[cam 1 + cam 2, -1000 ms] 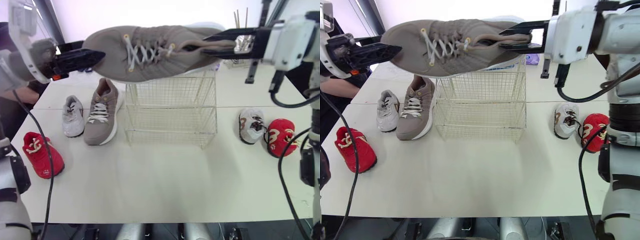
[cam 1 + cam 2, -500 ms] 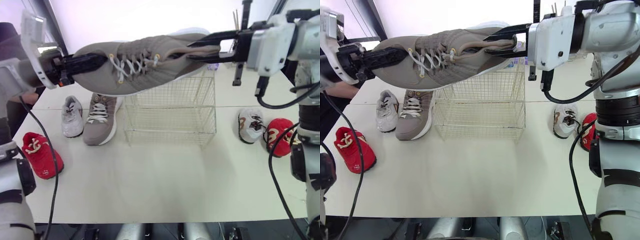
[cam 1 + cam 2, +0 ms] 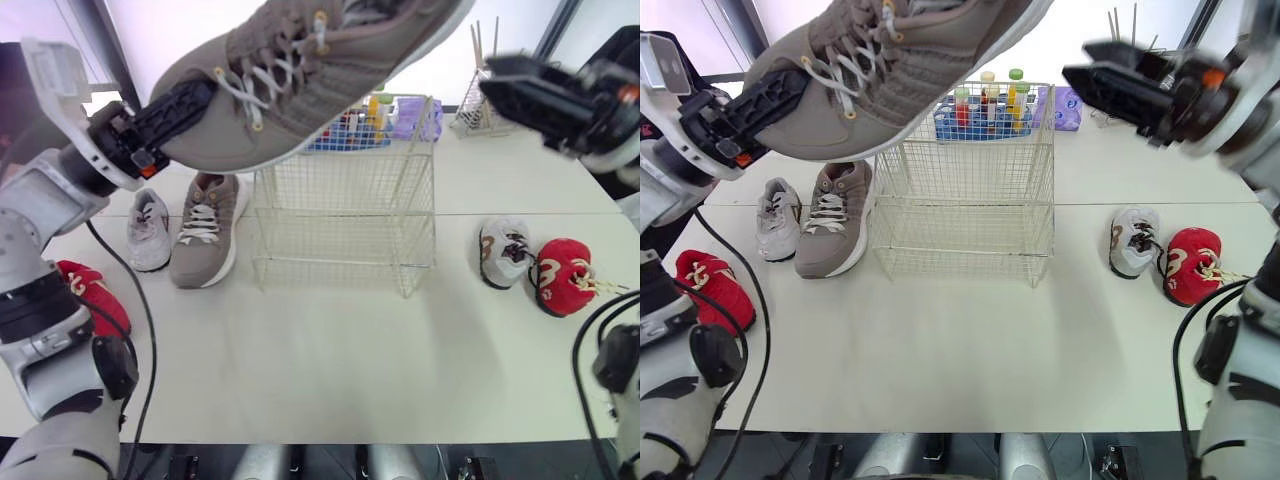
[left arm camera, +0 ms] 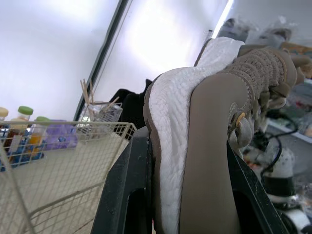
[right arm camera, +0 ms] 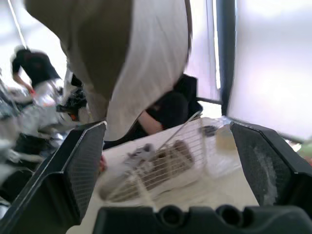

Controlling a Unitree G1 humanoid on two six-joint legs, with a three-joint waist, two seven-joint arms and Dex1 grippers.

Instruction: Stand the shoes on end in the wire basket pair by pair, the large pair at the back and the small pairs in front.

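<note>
I should grab the large taupe shoe by its free heel next with my right gripper, because the fingers of my left gripper are already over the shoe's toe.
A large taupe shoe hangs tilted above the wire basket, heel up and to the right. My left gripper is shut on its toe; in the left wrist view the sole sits pinched between the fingers. My right gripper stands open to the right of the heel, apart from the shoe. Its taupe mate lies left of the basket beside a small grey shoe and a red shoe. Another grey shoe and red shoe lie to the right.
Behind the basket stand a rack of bottles, a purple pack and a holder with sticks. The basket has nothing in it. Bare tabletop stretches in front of it.
My right gripper has opened, let go of the heel and drawn off to the right. The left gripper now carries the shoe alone, with its heel swung higher.
</note>
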